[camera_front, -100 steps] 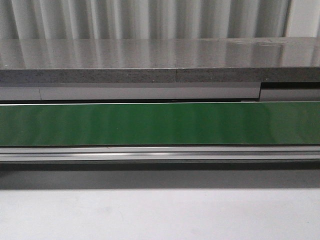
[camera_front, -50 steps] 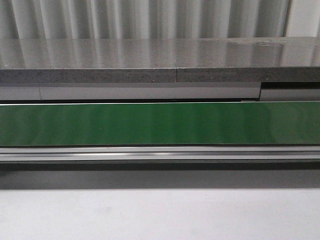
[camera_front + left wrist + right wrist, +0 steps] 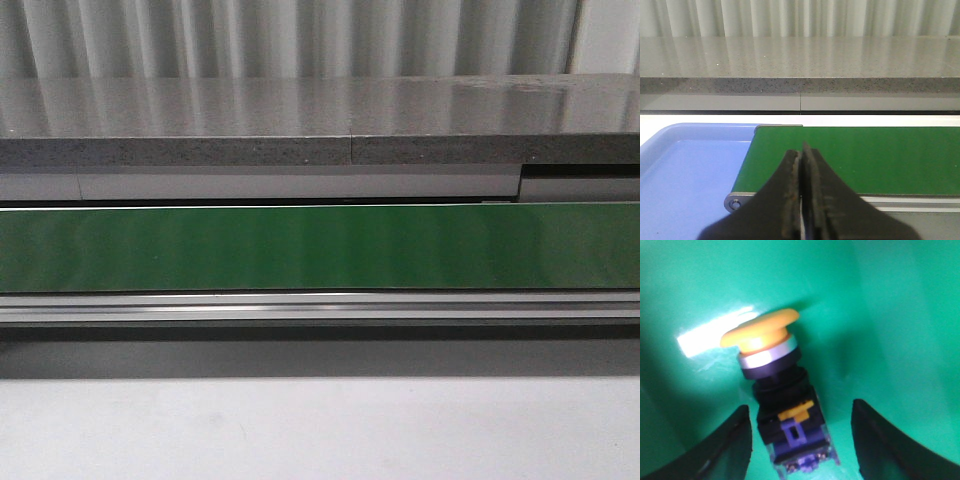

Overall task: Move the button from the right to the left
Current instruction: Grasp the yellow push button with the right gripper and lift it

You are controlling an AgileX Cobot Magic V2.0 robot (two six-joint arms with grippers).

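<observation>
My right gripper should close on the blue contact block (image 3: 794, 435) now. My fingers are on both sides of it in the right wrist view, so they would hold the button (image 3: 777, 390) if I closed now.
The button (image 3: 777, 390) shows only in the right wrist view. It has a yellow-orange mushroom cap, a silver ring, a black collar and a blue contact block, and it lies on its side on a green surface (image 3: 890, 315). My right gripper (image 3: 800, 440) is open, its two black fingers on either side of the blue block and apart from it. My left gripper (image 3: 801, 165) is shut and empty, held over the near edge of the green conveyor belt (image 3: 865, 155). Neither gripper nor the button shows in the front view.
A blue tray (image 3: 685, 175) sits beside the belt's roller end (image 3: 735, 202). The green belt (image 3: 320, 248) runs across the front view, with a grey stone ledge (image 3: 320, 150) behind and a metal rail (image 3: 320, 305) in front. The green surface curves up around the button.
</observation>
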